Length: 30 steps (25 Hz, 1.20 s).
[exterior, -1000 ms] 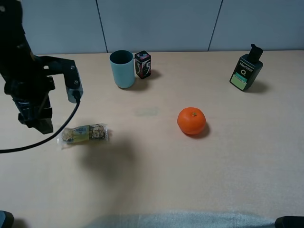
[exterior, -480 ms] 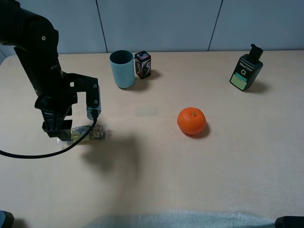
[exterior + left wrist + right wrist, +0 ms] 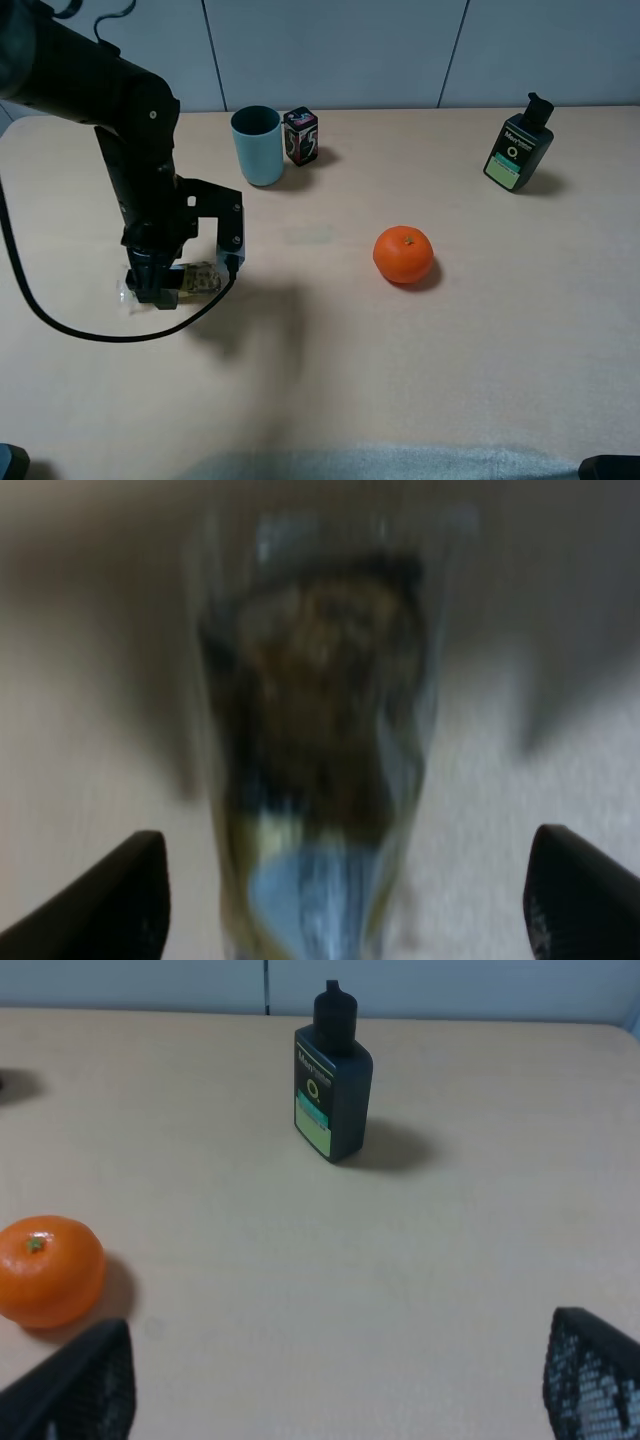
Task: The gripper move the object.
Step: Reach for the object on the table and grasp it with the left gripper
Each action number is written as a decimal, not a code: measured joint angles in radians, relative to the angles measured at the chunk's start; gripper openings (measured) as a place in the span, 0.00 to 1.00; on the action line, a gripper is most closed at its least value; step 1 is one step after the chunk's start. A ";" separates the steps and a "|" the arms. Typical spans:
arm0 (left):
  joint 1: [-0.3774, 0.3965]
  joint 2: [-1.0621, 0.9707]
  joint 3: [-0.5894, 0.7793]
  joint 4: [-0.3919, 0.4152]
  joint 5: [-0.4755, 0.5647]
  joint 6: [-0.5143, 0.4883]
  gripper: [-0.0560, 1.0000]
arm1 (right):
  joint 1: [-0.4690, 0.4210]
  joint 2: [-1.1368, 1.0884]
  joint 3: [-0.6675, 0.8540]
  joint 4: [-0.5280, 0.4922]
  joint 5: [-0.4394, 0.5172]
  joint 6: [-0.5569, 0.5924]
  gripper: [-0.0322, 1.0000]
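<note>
My left gripper is to grab the snack bar next by its wrapped body (image 3: 310, 860), to move the object.
The snack bar (image 3: 203, 279) lies on the table at the left, with brown nutty pieces in a clear wrapper; my left gripper covers its left half. My left gripper (image 3: 153, 287) is down over the bar. In the left wrist view the blurred bar (image 3: 320, 740) lies lengthwise between the two black fingertips (image 3: 130, 890), which stand wide apart on either side of it. That gripper (image 3: 345, 880) is open. My right gripper (image 3: 338, 1345) is open and empty, high over the table's front right.
A blue cup (image 3: 258, 145) and a small dark printed box (image 3: 301, 135) stand at the back. An orange (image 3: 403, 254) sits mid-table, also in the right wrist view (image 3: 48, 1270). A dark bottle (image 3: 519, 144) stands at the back right. A black cable (image 3: 70, 325) loops left of the bar.
My left arm has swung right and down, from left of the snack bar to directly over it, fingers now straddling it. The bar has not moved.
</note>
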 joint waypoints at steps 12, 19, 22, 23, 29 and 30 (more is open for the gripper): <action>-0.019 0.035 -0.021 -0.003 -0.020 0.000 0.74 | 0.000 0.000 0.000 0.000 0.000 0.000 0.63; -0.019 0.035 -0.021 -0.003 -0.023 0.000 0.66 | 0.000 0.000 0.000 0.000 0.000 0.000 0.63; -0.019 0.035 -0.021 -0.003 -0.010 0.000 0.60 | 0.000 0.000 0.000 0.000 0.000 0.000 0.63; -0.019 0.035 -0.021 -0.003 -0.007 0.000 0.59 | 0.000 0.000 0.000 0.000 0.000 0.000 0.63; -0.019 0.035 -0.021 -0.003 0.000 0.000 0.47 | 0.000 0.000 0.000 0.000 0.000 0.000 0.63; -0.019 0.035 -0.021 -0.003 0.002 0.000 0.46 | 0.000 0.000 0.000 0.000 0.000 0.000 0.63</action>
